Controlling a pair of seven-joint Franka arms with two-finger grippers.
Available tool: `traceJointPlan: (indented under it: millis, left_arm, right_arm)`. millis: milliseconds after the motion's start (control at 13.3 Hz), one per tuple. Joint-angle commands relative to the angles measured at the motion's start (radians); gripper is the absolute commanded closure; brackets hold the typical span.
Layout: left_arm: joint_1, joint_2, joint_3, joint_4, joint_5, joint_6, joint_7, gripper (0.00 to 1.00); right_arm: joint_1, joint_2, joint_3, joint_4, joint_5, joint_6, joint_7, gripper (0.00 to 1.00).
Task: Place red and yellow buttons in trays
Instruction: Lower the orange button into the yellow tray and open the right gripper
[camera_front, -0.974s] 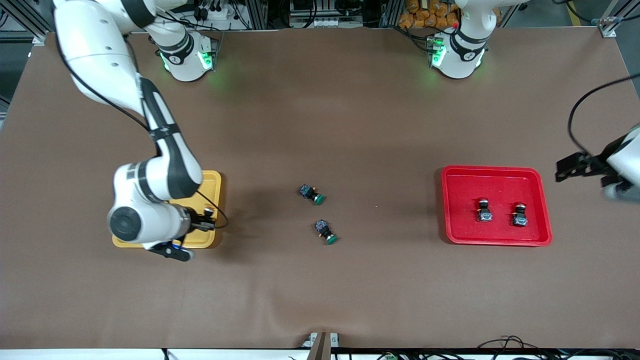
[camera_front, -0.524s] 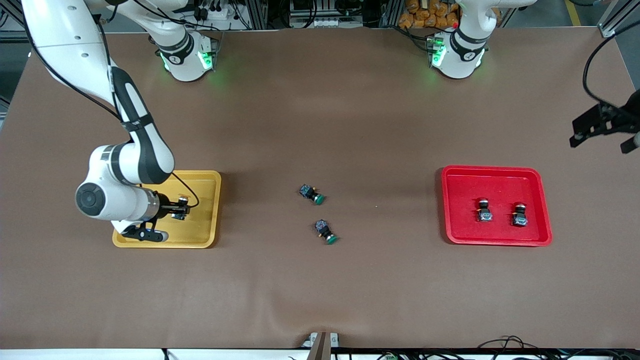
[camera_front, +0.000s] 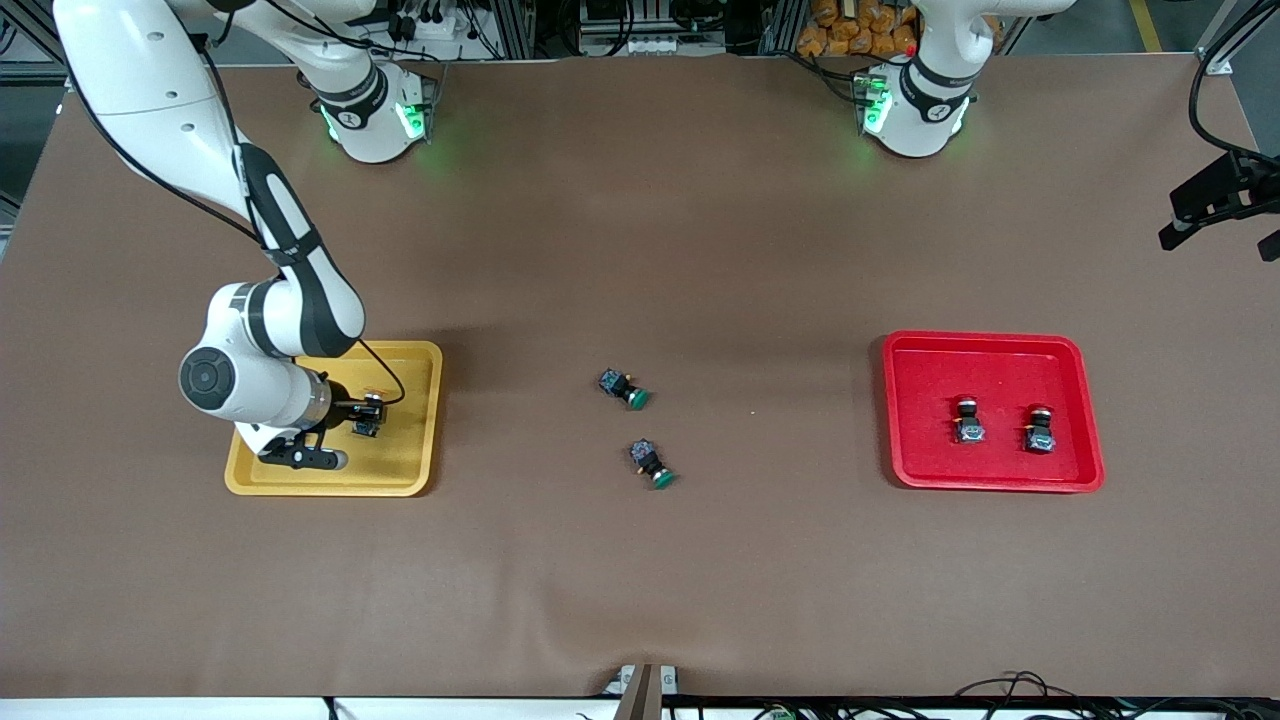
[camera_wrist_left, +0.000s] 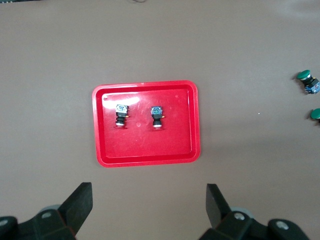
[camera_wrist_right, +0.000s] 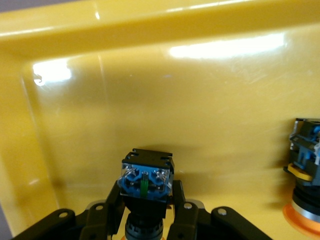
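Observation:
My right gripper opens now, since the black-bodied button (camera_front: 367, 424) (camera_wrist_right: 146, 184) sits low inside the yellow tray's rim over the tray's bottom.
My right gripper (camera_front: 368, 415) is low inside the yellow tray (camera_front: 412, 470), shut on a black-bodied button (camera_wrist_right: 146, 184) whose orange-yellow cap barely shows. Its fingers (camera_wrist_right: 111, 202) clamp the button's body. A second orange-yellow button (camera_wrist_right: 304, 175) stands in the same tray (camera_wrist_right: 150, 25) beside it; the arm hides it in the front view. Two red-capped buttons (camera_front: 966, 420) (camera_front: 1039, 430) lie in the red tray (camera_front: 990, 352), also seen in the left wrist view (camera_wrist_left: 120, 115) (camera_wrist_left: 157, 116). My left gripper (camera_wrist_left: 147, 205) hangs open and empty, high over the table near the red tray (camera_wrist_left: 145, 147).
Two green-capped switches (camera_front: 624, 389) (camera_front: 652, 464) lie on the brown table mat between the trays; they also show in the left wrist view (camera_wrist_left: 307, 81) (camera_wrist_left: 315, 114). The left arm's black hand (camera_front: 1215, 195) hangs at the table's end by the left arm.
My right gripper has shifted with the button from the yellow tray's inner edge to over its middle and lower. The left arm has risen and pulled away from the red tray toward the table's end.

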Motion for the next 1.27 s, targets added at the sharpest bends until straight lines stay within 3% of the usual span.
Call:
traceJointPlan:
  millis: [0,75,150,450,749,1199]
  left_arm:
    - [-0.008,-0.021,0.007,-0.017,-0.016,0.0,-0.039,0.0]
    - [-0.004,-0.021,-0.001,-0.017,-0.014,0.0,-0.04,0.0]
    - [-0.004,-0.018,-0.004,-0.012,-0.007,0.0,-0.04,0.0]
    - [-0.002,-0.009,0.002,-0.006,0.001,-0.001,-0.039,0.0]
    - [-0.005,-0.009,-0.004,0.005,0.006,-0.001,-0.036,0.0]
    - [-0.007,0.006,-0.002,0.016,0.018,-0.003,-0.035,0.0]
  right_arm:
    - [-0.011,-0.027,0.014,-0.032,0.009,0.018,-0.023,0.59]
    - [-0.008,-0.026,0.014,-0.031,0.009,0.018,-0.023,0.26]
    - [-0.008,-0.026,0.014,-0.031,0.003,0.018,-0.023,0.0]
    - [-0.011,-0.032,0.014,-0.019,0.003,-0.007,-0.021,0.0]
    - [-0.022,-0.055,0.012,0.092,0.003,-0.171,-0.021,0.0]
    - [-0.062,-0.044,0.014,0.476,-0.01,-0.551,-0.018,0.0]
